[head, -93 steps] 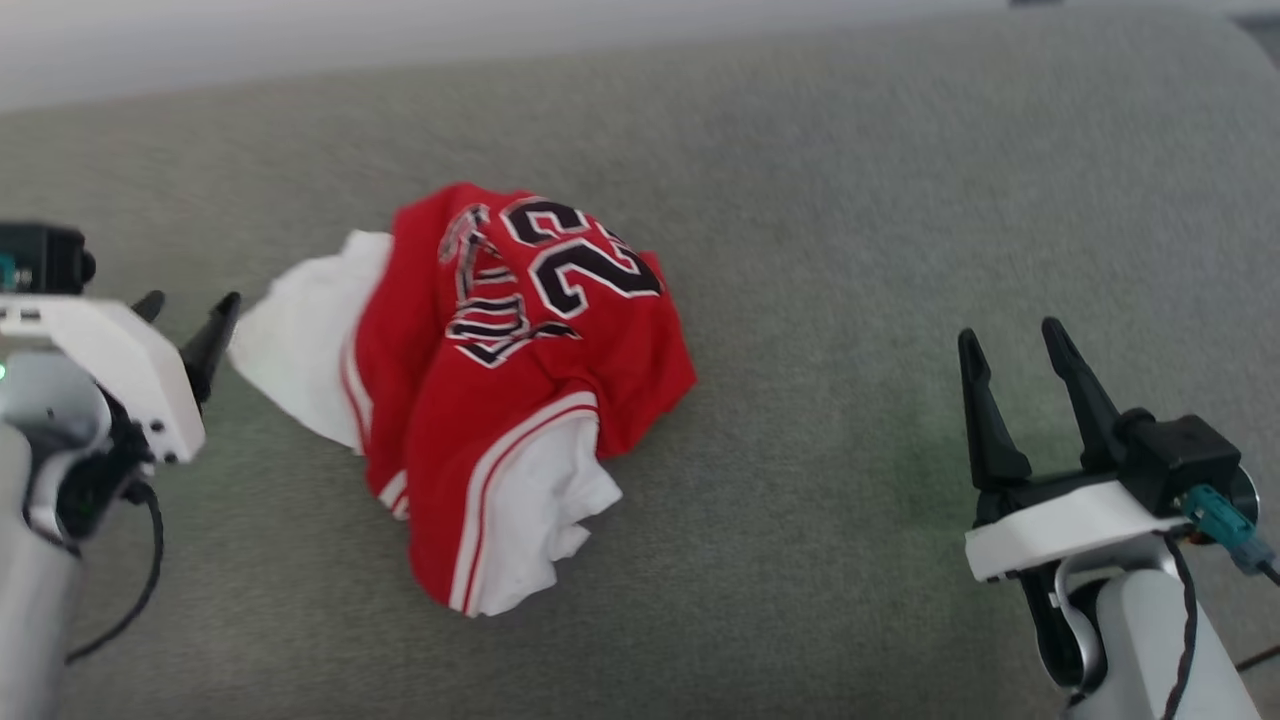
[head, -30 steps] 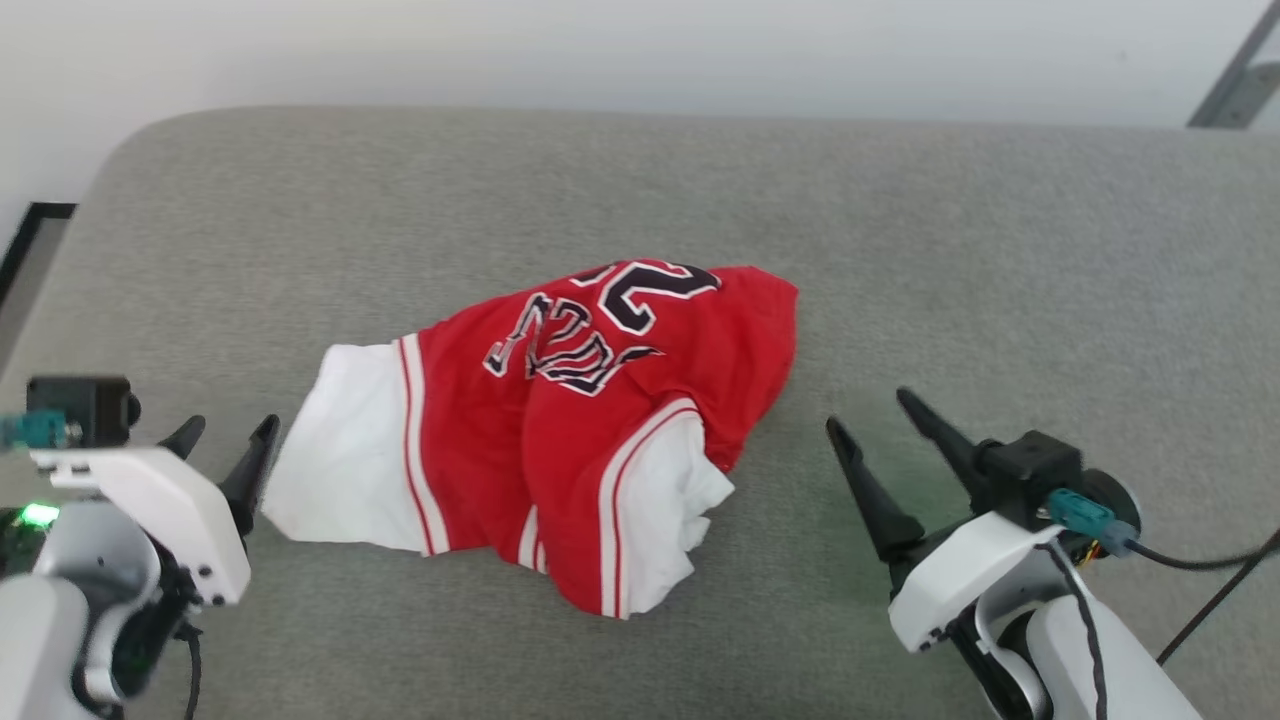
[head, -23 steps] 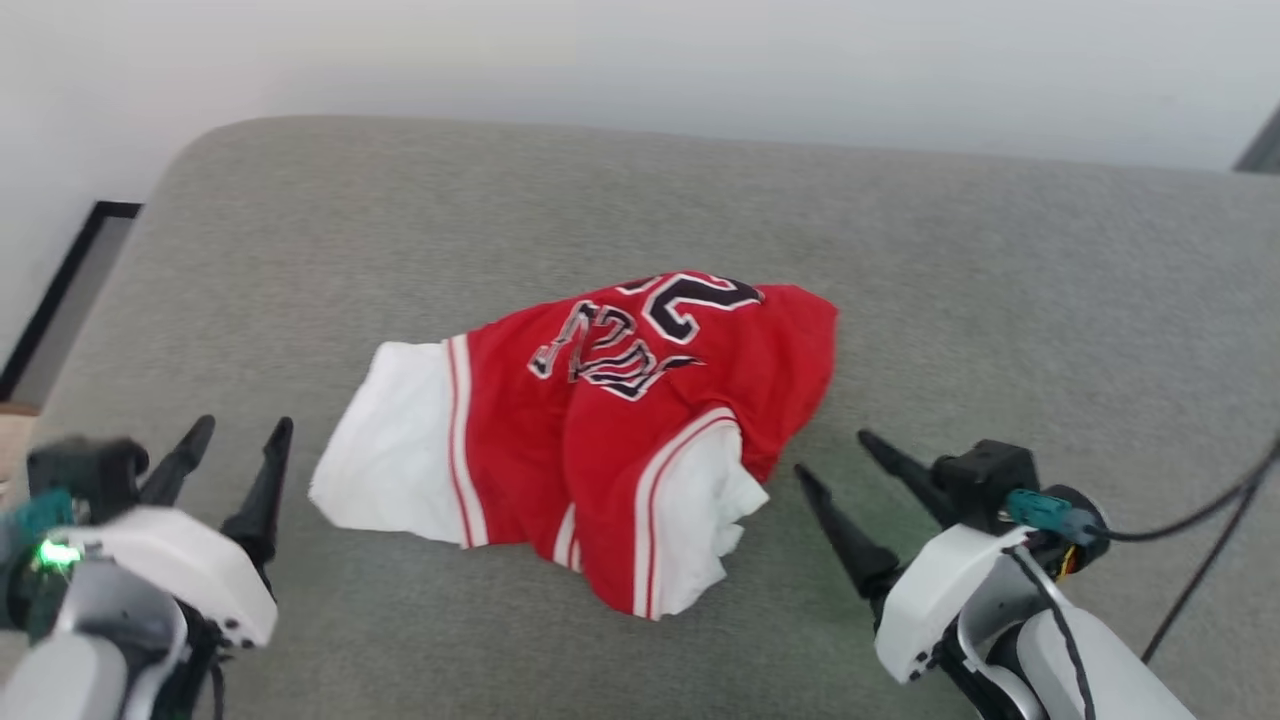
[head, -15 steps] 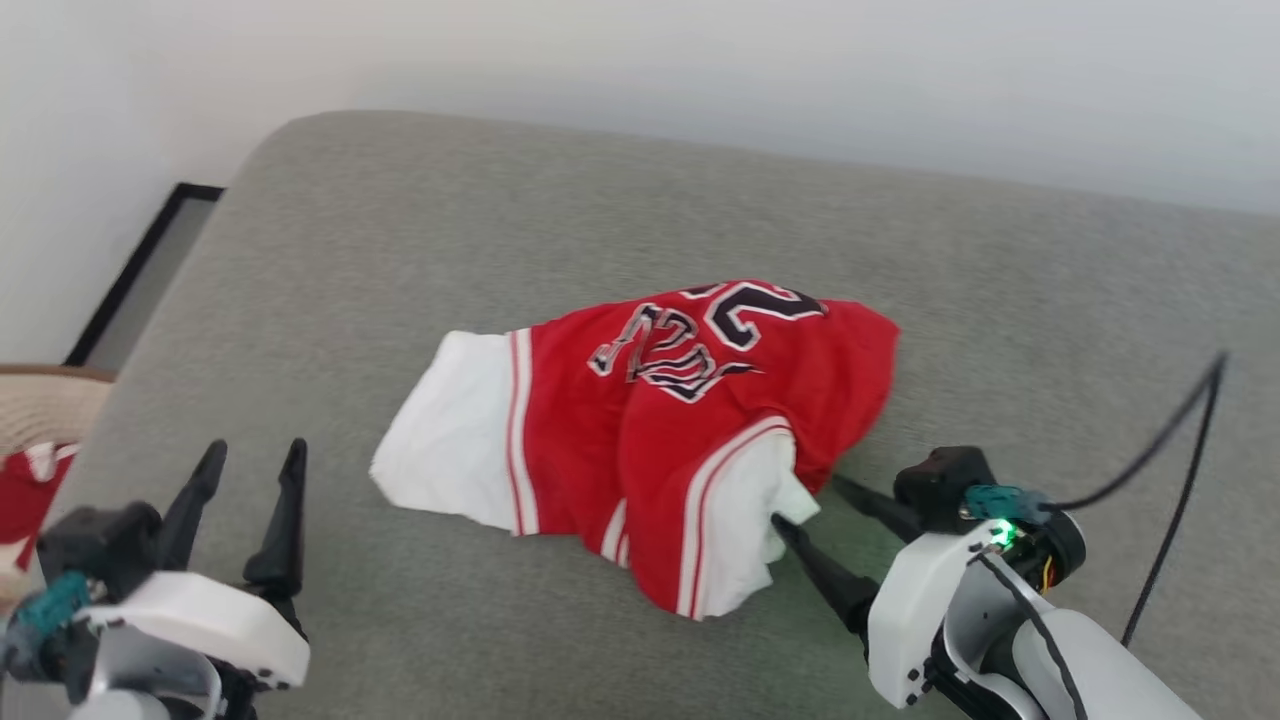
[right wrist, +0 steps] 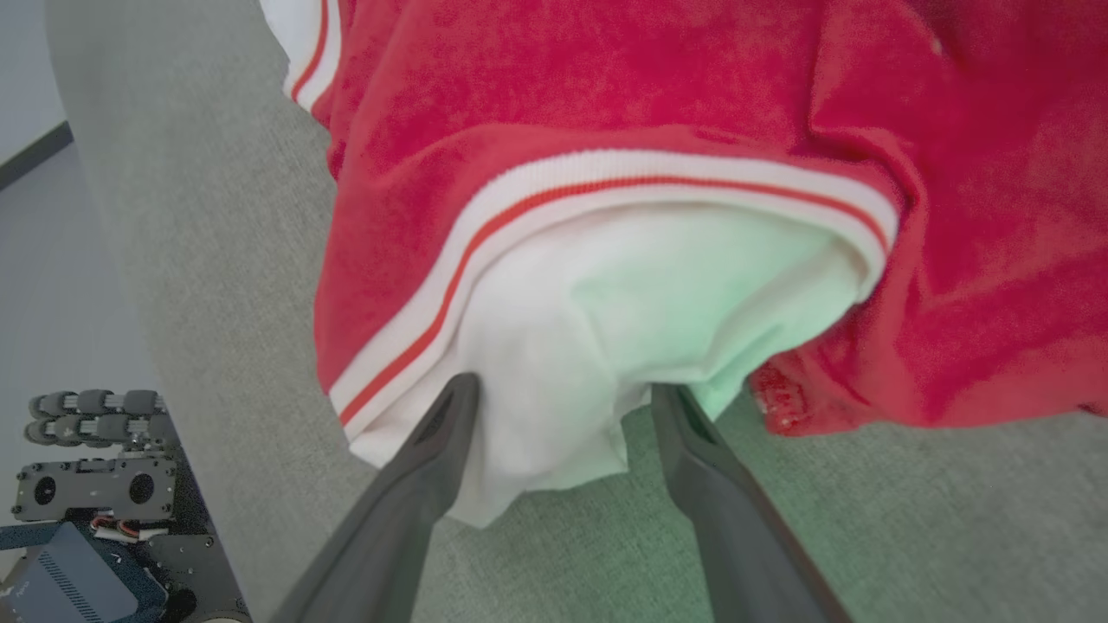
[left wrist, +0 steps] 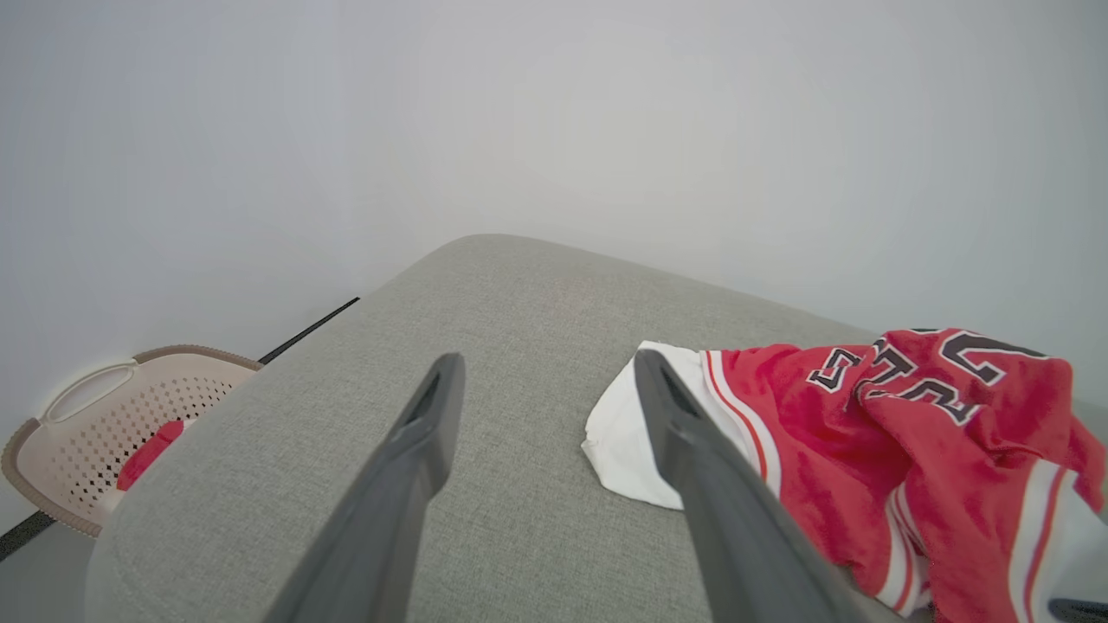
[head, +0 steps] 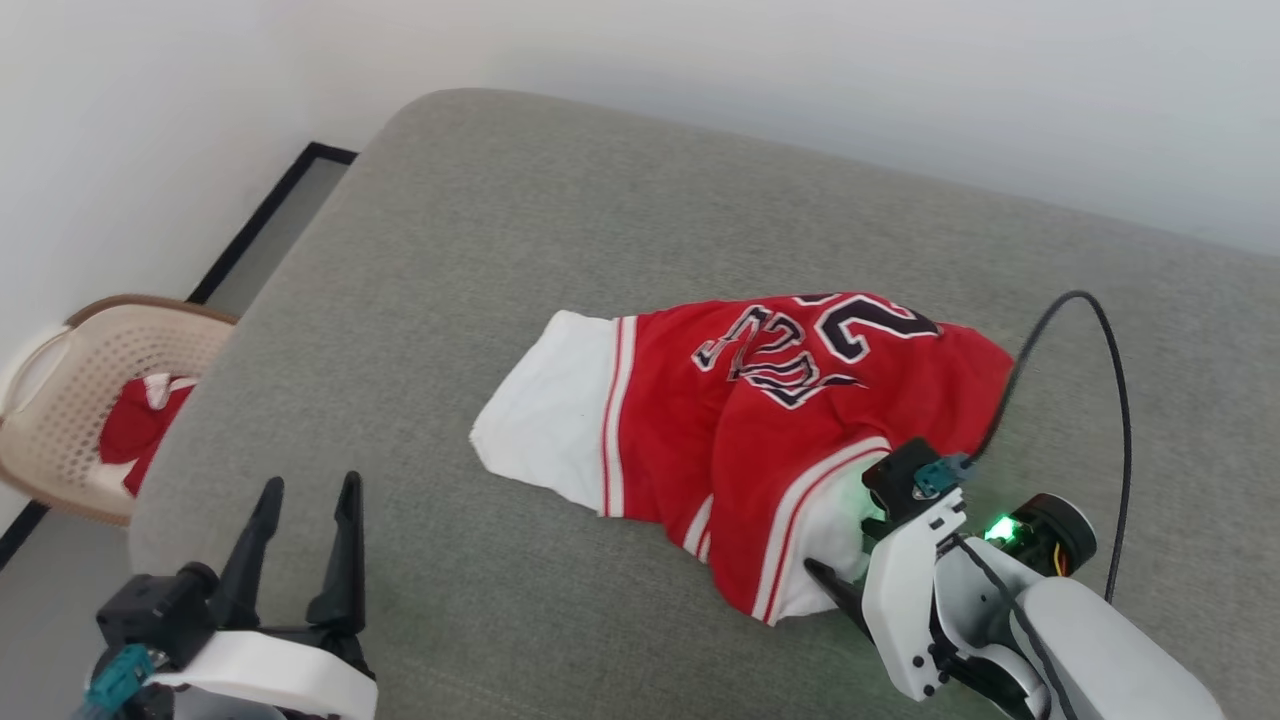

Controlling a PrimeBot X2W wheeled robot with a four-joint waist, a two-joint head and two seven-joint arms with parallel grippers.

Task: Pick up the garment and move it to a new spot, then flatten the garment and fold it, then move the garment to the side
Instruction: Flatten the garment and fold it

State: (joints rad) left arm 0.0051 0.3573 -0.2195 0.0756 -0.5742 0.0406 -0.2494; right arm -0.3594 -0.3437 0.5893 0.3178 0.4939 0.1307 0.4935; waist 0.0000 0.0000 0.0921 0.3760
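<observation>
The garment has a loose fold [right wrist: 592, 348] that sticks up at its bunched white sleeve end [right wrist: 550, 431], so my right gripper needs to grab it there next. The other sleeve lies flat.
The garment [head: 760, 420], a red jersey with white sleeves, striped trim and black numbers, lies crumpled on the grey cushion [head: 480, 220]. My right gripper [head: 842, 548] is open at the garment's near white sleeve. In the right wrist view the sleeve [right wrist: 597, 337] bulges between the two spread fingers of that gripper [right wrist: 563, 394]. My left gripper [head: 305, 505] stands open at the lower left, apart from the garment, with nothing between its fingers. In the left wrist view the left gripper [left wrist: 547, 368] points past the other white sleeve [left wrist: 636, 441] of the garment [left wrist: 909, 433].
A beige laundry basket [head: 70, 370] holding a red cloth stands on the floor left of the cushion, also seen as the basket [left wrist: 78, 415]. A black cable [head: 1112, 400] arcs over my right wrist. The robot's base [right wrist: 86, 493] shows beside the cushion's edge. A pale wall runs behind.
The head camera has swung, shifting the whole picture right and bringing the basket in. My right gripper has come forward to the near white sleeve, its fingers now either side of it.
</observation>
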